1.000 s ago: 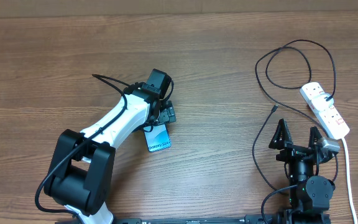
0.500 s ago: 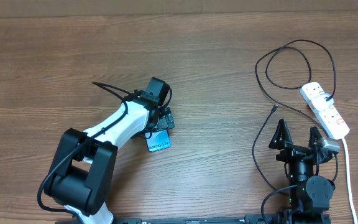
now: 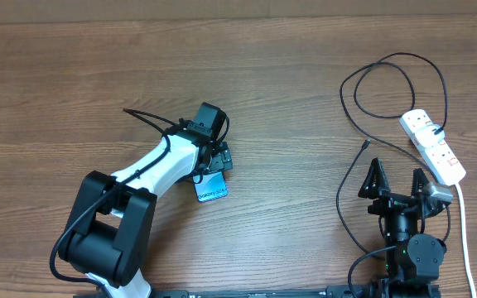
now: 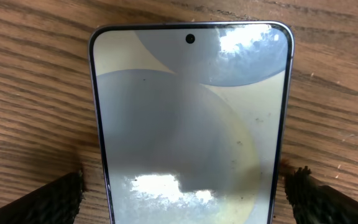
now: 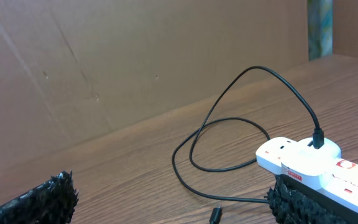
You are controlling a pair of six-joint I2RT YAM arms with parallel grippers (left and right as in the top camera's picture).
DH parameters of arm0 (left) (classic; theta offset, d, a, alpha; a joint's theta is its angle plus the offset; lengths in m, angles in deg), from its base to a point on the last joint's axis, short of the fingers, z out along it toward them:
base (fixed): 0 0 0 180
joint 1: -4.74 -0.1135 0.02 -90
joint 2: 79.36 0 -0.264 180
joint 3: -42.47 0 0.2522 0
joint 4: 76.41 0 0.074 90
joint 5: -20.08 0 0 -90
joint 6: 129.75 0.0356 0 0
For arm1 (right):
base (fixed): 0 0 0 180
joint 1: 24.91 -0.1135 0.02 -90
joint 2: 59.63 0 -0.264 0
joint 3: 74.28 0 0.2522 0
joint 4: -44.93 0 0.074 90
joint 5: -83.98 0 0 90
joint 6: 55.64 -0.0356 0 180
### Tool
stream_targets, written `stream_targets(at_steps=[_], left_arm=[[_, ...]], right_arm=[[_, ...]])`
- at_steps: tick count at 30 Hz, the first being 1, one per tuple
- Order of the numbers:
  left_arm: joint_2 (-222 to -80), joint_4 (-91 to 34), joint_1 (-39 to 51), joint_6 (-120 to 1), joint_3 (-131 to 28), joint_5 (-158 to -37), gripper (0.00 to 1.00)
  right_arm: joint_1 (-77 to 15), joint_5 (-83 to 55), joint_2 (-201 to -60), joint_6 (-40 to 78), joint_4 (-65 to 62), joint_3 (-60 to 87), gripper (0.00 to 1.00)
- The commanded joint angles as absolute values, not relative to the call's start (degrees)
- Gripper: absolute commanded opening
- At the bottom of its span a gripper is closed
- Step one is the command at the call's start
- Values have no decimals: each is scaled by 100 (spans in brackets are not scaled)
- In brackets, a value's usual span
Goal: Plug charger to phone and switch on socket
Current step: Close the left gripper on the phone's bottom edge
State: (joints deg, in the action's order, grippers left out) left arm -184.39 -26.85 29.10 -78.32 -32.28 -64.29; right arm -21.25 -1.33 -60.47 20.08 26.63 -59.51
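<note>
The left gripper needs to hand the phone to the right gripper, so next it should grab the two long side edges of the phone [image 3: 212, 189] and leave the phone's labelled front end free.
The phone [image 3: 212, 189] lies flat on the table with its "Galaxy S24" end toward the front. In the left wrist view the phone [image 4: 191, 106] fills the frame, screen up. My left gripper [image 3: 219, 157] is open and straddles it, and in the wrist view the gripper [image 4: 185, 200] shows a narrow gap at each finger. The socket [image 3: 434, 147] lies at the right. The charger [image 3: 392, 60] is plugged into its far end [image 5: 317, 137], and its cable loops to a loose connector tip [image 3: 364, 145] [image 5: 215, 214]. My right gripper [image 3: 397, 179] [image 5: 166, 205] is open and empty, near the tip.
The socket's thick white cord [image 3: 464, 232] runs down the right edge toward the front. A cardboard wall [image 5: 135, 68] stands behind the table. The right arm's own black cable [image 3: 342, 207] loops beside its base.
My left gripper has slid a little toward the front along the phone in the first half second, then stayed still. The phone and the right arm have not moved.
</note>
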Motion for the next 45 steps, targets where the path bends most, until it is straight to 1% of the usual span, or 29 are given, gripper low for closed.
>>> stream_targets(at_steps=[1,9,11,16,24,28,31,35,37,41,45], left_arm=[[-18512,-2720,2904,-7749,-3025,-6550,100],[-18514,-2843,2904,-7751,-2856,-6705,100],[-18512,-2827,2904,-7751,-2854,-6716,97],[-18514,-2762,2904,-7746,-2854,-6950,92],[-18512,-2674,2904,-7749,-2854,-6982,77],[-18512,-2663,2904,-7746,-2854,-6995,77],[-18512,-2644,2904,-7746,-2854,-6998,71],[-18512,-2604,2904,-7746,-2854,-7000,66],[-18512,-2604,2904,-7749,-2854,-7000,65],[-18512,-2609,2901,-7749,-2856,-6998,56],[-18512,-2607,2901,-7746,-2856,-6998,55]], right_arm=[[-2136,-164,-5979,2093,2688,-6007,100],[-2136,-164,-5979,2093,2688,-6007,100],[-2136,-164,-5979,2093,2688,-6007,100],[-2136,-164,-5979,2093,2688,-6007,100],[-2136,-164,-5979,2093,2688,-6007,100],[-2136,-164,-5979,2093,2688,-6007,100],[-2136,-164,-5979,2093,2688,-6007,100],[-2136,-164,-5979,2093,2688,-6007,100],[-2136,-164,-5979,2093,2688,-6007,100],[-2136,-164,-5979,2093,2688,-6007,100],[-2136,-164,-5979,2093,2688,-6007,100]])
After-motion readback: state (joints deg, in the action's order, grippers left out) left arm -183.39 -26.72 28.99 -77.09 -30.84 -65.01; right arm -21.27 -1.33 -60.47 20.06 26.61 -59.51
